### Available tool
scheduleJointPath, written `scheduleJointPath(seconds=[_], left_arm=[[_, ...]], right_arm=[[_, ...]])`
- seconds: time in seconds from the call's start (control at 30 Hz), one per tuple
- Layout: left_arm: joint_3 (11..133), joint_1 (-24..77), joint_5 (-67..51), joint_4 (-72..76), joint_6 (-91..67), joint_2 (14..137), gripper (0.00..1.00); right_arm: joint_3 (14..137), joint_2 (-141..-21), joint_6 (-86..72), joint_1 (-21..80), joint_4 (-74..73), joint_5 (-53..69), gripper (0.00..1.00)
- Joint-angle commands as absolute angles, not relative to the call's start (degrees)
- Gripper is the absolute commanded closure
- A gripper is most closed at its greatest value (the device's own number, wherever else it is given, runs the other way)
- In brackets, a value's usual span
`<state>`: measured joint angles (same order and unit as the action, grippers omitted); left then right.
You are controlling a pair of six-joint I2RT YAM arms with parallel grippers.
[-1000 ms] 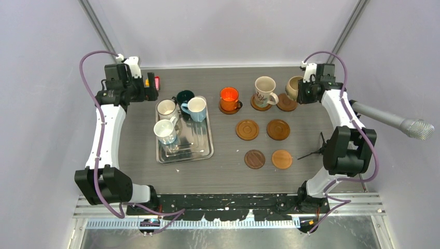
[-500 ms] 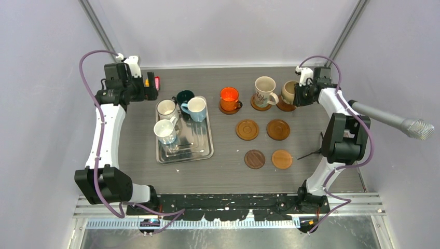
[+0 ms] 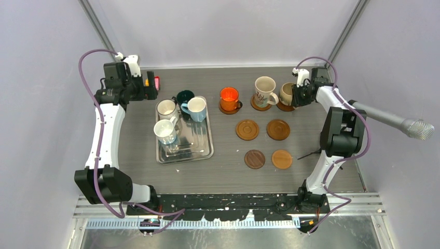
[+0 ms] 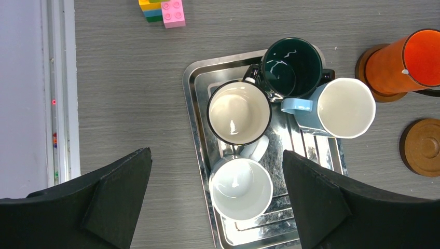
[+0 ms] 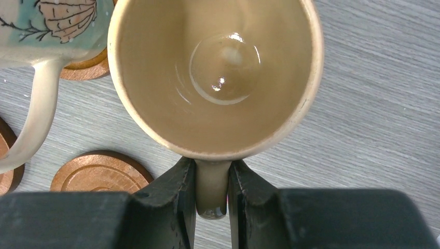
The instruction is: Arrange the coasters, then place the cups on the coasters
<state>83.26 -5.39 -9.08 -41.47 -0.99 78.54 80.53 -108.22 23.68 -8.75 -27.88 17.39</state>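
The beige cup is upright above the brown coaster. I will open my right gripper now, and the cup will end up on the coaster.
My right gripper (image 3: 296, 96) (image 5: 211, 199) is shut on the handle of a beige cup (image 3: 286, 92) (image 5: 215, 72) at the back right. That cup overlaps the far part of a brown coaster (image 3: 286, 107) (image 5: 98, 175); I cannot tell whether they touch. An orange cup (image 3: 229, 97) and a patterned white cup (image 3: 264, 90) each stand on a coaster. Four bare coasters lie mid-table, among them a dark one (image 3: 255, 158) and a light orange one (image 3: 282, 158). My left gripper (image 3: 150, 92) (image 4: 216, 155) hangs open above the silver tray (image 3: 205, 148), which holds a white cup (image 4: 241, 188), a cream cup (image 4: 239, 112), a dark green cup (image 4: 290, 67) and a light blue cup (image 4: 342, 108).
Small coloured toy bricks (image 4: 161, 9) lie at the back left beside the left gripper. A grey microphone-like rod (image 3: 394, 121) pokes in from the right wall. A thin black object (image 3: 313, 152) lies near the right arm.
My right gripper has lowered the beige cup beside the patterned cup, over the back coaster. The left arm has not moved.
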Motion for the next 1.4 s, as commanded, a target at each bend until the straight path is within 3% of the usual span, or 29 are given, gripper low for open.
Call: scheduleJointPath(seconds=[0.0,0.37,0.73,1.03,1.37], left_arm=[[85.35,-5.74,-8.86,-41.34,-0.37,78.5,0.0],[85.48,-5.76,-8.69,-41.18,-0.26,79.01,0.0],[85.72,-5.72,-8.74,-41.21,-0.26,79.78,0.0],[85.69,-5.72,-8.96,-41.07,-0.44,80.25,0.0],[85.66,-5.76,-9.2,-40.88,-0.43,80.34,0.0]], right_arm=[[85.44,-107.65,24.65,-8.87,-22.94,20.13,1.0],[85.38,-108.37,24.47,-8.88,-24.7,20.33,0.93],[85.07,-108.44,24.17,-8.94,-26.99,19.69,0.81],[83.79,-107.41,24.38,-9.22,-27.81,19.16,0.61],[82.65,-105.56,25.06,-9.39,-29.26,18.4,0.49]])
